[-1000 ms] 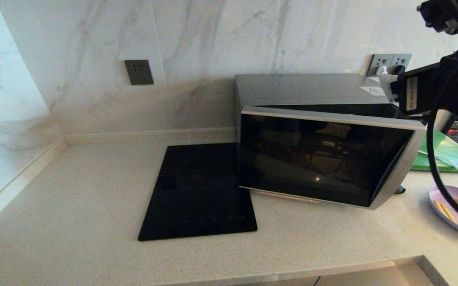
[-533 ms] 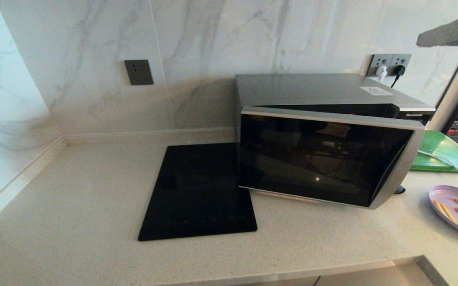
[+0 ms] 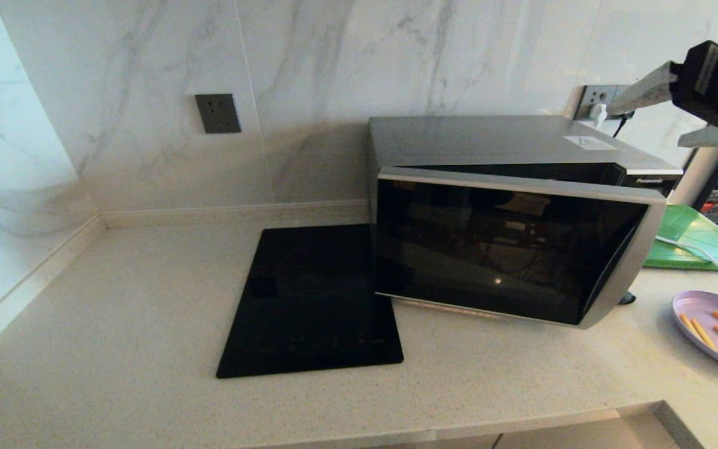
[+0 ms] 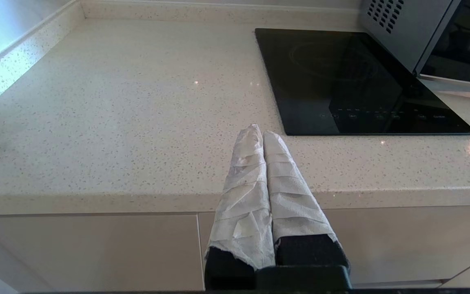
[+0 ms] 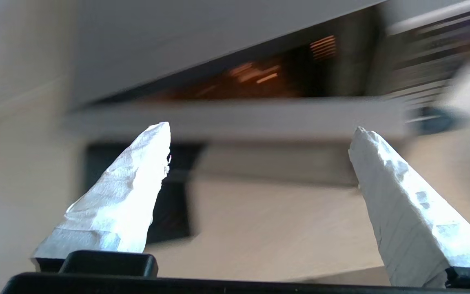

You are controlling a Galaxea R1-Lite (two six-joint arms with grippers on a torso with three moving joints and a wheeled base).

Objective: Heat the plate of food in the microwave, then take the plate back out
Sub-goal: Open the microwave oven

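The microwave door needs to be opened wider next, so it's too early for my right gripper to grab the lilac plate by its rim point(image 3: 710, 357).
The silver-and-black microwave point(image 3: 508, 243) stands on the counter with its dark glass door swung partly open from the right side. The lilac plate of food point(image 3: 717, 330), with several orange-tan sticks, lies on the counter at the far right, cut by the picture's edge. My right gripper point(image 3: 644, 125) hangs open and empty in the air in front of the microwave's partly open door. In the right wrist view it point(image 5: 261, 128) looks down on the blurred microwave point(image 5: 218, 36). My left gripper point(image 4: 259, 131) is shut on nothing, low in front of the counter's front edge.
A flat black glass cooktop point(image 3: 309, 299) lies left of the microwave, also seen from the left wrist point(image 4: 353, 77). A green board point(image 3: 702, 240) with a white cable point(image 3: 695, 252) over it sits behind the plate. Wall sockets point(image 3: 608, 100) are behind the microwave.
My right arm moved from beside the microwave's upper right corner, nearly left the view, and now shows at the top right with fingers apart. The door and plate have not moved.
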